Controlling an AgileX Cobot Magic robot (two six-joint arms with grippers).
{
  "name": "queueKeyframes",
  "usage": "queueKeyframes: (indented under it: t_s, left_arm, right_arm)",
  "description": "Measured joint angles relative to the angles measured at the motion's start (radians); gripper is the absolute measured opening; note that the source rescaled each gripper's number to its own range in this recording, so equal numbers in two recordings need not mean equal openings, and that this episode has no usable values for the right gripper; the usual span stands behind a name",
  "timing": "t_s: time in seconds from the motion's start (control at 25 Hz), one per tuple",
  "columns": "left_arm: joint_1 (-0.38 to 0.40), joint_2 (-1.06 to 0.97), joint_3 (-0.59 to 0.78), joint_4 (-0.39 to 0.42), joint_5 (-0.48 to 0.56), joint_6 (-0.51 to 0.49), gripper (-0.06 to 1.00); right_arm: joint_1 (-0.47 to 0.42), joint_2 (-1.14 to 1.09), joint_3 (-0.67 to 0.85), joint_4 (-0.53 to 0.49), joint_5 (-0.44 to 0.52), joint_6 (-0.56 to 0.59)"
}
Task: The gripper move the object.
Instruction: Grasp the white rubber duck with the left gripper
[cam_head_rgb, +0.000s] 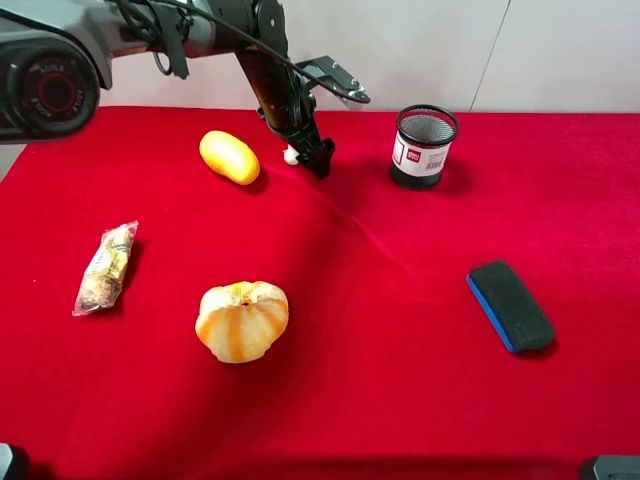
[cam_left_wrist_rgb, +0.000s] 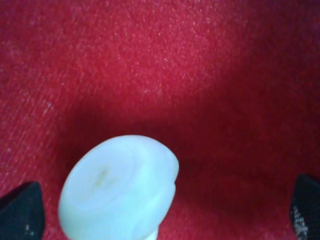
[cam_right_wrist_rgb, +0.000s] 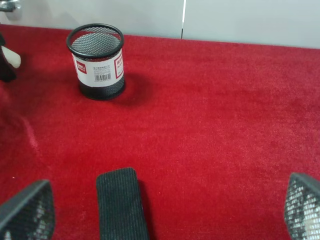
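Observation:
My left gripper grabs the duck's rounded body (cam_head_rgb: 291, 155) next, to move the white rubber duck across the cloth (cam_head_rgb: 380, 260).
The object, a tiny glossy white rubber duck (cam_head_rgb: 291, 154), lies on the red cloth at the back, just right of the yellow fruit. My left gripper (cam_head_rgb: 308, 156) is down at it. In the left wrist view the white duck (cam_left_wrist_rgb: 117, 187) sits between the two black fingertips (cam_left_wrist_rgb: 22, 216), nearer one of them, and my left gripper (cam_left_wrist_rgb: 164, 212) is open with its jaws wide apart and not touching the duck. My right gripper (cam_right_wrist_rgb: 164, 210) is open and empty above the cloth. The duck also shows at the edge of the right wrist view (cam_right_wrist_rgb: 11, 57).
A yellow oval fruit (cam_head_rgb: 229, 157) lies left of the duck. A black mesh cup (cam_head_rgb: 424, 146) stands to its right and also shows in the right wrist view (cam_right_wrist_rgb: 97, 60). An orange-white pumpkin (cam_head_rgb: 242, 320), a wrapped snack (cam_head_rgb: 106, 267) and a black-and-blue eraser (cam_head_rgb: 510, 305) lie nearer the front.

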Motion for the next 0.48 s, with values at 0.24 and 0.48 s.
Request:
queueKeyframes:
  t_s: [0.24,0.48]
  left_arm:
    - [0.0,0.009,0.0,0.015,-0.019,0.0,0.97]
    - [0.0,0.011,0.0,0.031,-0.02,0.0,0.87]
  right_arm:
    - [0.0,0.0,0.0,0.0,0.0,0.001]
    - [0.0,0.0,0.0,0.0,0.0,0.001]
